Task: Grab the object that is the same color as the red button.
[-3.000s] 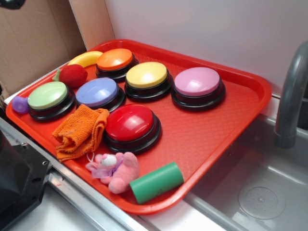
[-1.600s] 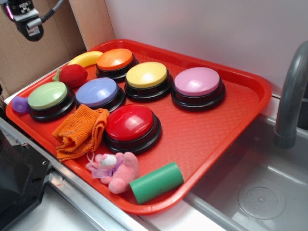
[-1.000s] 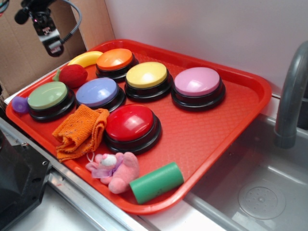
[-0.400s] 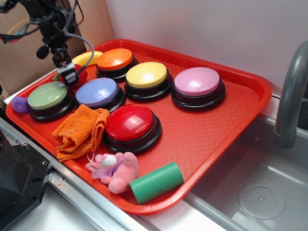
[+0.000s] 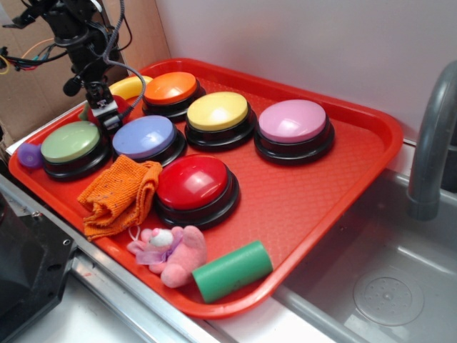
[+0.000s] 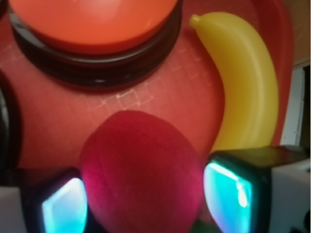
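My gripper should close on the strawberry now, because my lit fingertips are on either side of the red plush strawberry [image 6: 141,174] in the wrist view.
The object, a fuzzy red plush strawberry [image 6: 141,174], lies at the tray's far left edge between the banana [image 6: 248,92] and the green button [image 6: 92,22]. My gripper [image 6: 146,199] is lowered over it, open, with one lit finger on each side and close to its flanks. From outside, the gripper [image 5: 106,114] hides most of the strawberry [image 5: 120,105]. The red button [image 5: 193,182], a glossy dome on a black base, sits near the tray's front, apart from the gripper.
The red tray [image 5: 307,204] also holds green [image 5: 70,141], blue [image 5: 144,136], yellow [image 5: 217,111] and pink [image 5: 293,120] buttons, an orange cloth [image 5: 118,196], a pink plush [image 5: 171,254] and a green cylinder [image 5: 232,270]. A sink [image 5: 385,286] and faucet [image 5: 432,143] lie right.
The arm came in from the upper left and dropped down onto the strawberry, so the gripper now straddles it. Nothing on the tray has moved.
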